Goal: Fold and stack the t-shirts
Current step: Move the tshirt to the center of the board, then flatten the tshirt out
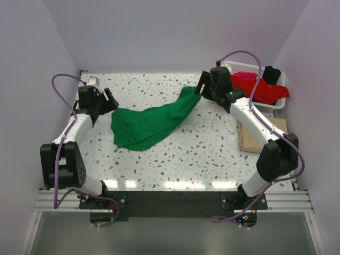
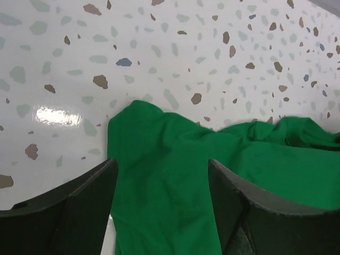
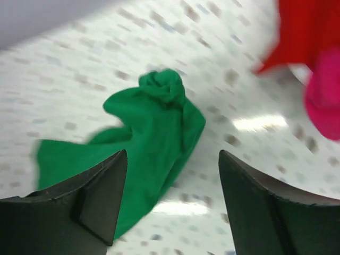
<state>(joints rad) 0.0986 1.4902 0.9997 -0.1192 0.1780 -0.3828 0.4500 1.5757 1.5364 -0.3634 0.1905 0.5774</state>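
Note:
My right gripper should grab the green t-shirt's narrow end next, on the basket side, to spread the cloth flat for folding.
A bright green t-shirt lies crumpled and stretched out on the speckled table, its narrow end reaching up right. My left gripper is open and empty just left of the shirt; the green cloth shows between its fingers below. My right gripper is open and empty beside the shirt's upper right end. A cardboard box lies at the right, partly under my right arm. Red, magenta and black shirts fill the white basket.
The white lattice basket stands at the back right corner against the wall. Purple-grey walls close the table on three sides. Red cloth and magenta cloth show at the right edge of the right wrist view.

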